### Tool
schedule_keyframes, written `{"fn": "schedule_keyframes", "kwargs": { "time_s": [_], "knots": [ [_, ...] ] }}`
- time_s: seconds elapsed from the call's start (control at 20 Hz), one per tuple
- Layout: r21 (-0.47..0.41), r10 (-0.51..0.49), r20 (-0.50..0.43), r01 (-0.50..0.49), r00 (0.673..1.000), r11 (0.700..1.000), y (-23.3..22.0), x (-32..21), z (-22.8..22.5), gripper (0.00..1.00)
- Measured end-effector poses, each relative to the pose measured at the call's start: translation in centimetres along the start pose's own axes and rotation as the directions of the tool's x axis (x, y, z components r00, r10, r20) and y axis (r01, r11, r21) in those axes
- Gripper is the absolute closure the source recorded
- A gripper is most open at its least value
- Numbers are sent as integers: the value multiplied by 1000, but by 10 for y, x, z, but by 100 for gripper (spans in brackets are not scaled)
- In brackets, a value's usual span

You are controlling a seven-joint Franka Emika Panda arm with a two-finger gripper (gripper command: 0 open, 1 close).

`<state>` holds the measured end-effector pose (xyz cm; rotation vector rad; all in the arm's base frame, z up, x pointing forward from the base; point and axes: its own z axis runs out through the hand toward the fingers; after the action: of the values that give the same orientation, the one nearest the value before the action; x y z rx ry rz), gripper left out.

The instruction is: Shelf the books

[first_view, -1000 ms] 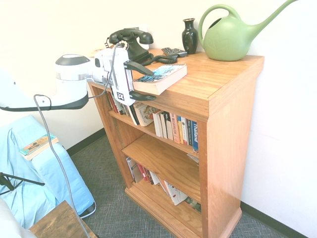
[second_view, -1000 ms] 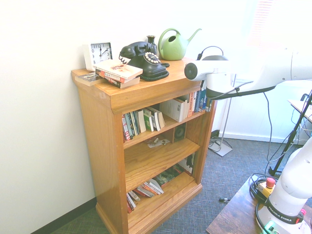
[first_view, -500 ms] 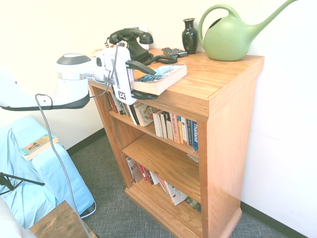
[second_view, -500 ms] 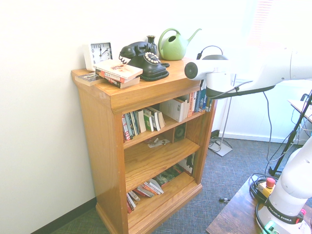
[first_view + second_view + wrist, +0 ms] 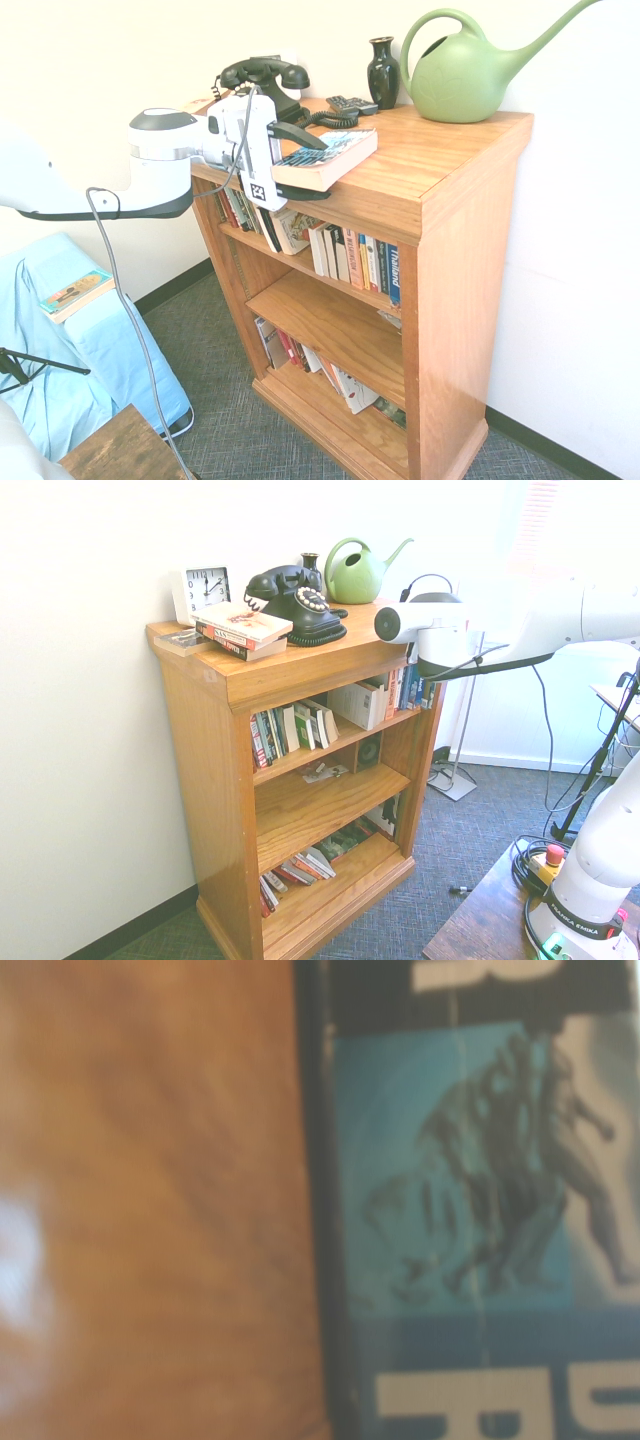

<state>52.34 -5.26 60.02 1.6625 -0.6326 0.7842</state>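
Observation:
One finger is above and one is below the book's overhanging near end [image 5: 312, 170], past the wooden top's front edge [image 5: 385, 210], so it is now time for my gripper to close.
A thick paperback book [image 5: 335, 155] with a light-blue-and-black cover lies flat on top of the wooden bookcase [image 5: 450, 160], its near end overhanging the front edge. My gripper [image 5: 303, 164] comes in from the left and stands open, one finger above the book's near end and one below it. Whether the fingers touch the book I cannot tell. The wrist view shows the blue cover [image 5: 460, 1210] with white lettering beside the wood top [image 5: 150, 1200]. In the second exterior view, two more books [image 5: 243, 629] are stacked on the top's other end, and the gripper is hidden behind the arm.
On the top stand a black telephone [image 5: 265, 85], a dark vase [image 5: 383, 70], a green watering can [image 5: 465, 75], a remote [image 5: 352, 104] and a white clock [image 5: 205, 588]. Upright books [image 5: 355, 258] fill the upper shelf. Another book [image 5: 75, 293] lies on the blue sofa.
The arm has slid right toward the bookcase, so the open fingers reach further along the book's near end. The book has not moved.

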Motion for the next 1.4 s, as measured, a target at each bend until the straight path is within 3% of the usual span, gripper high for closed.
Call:
{"fn": "schedule_keyframes", "kwargs": {
  "time_s": [1.4],
  "knots": [
    [2,13,6,-13,1000,1000,10,-7,2,100]
  ]
}}
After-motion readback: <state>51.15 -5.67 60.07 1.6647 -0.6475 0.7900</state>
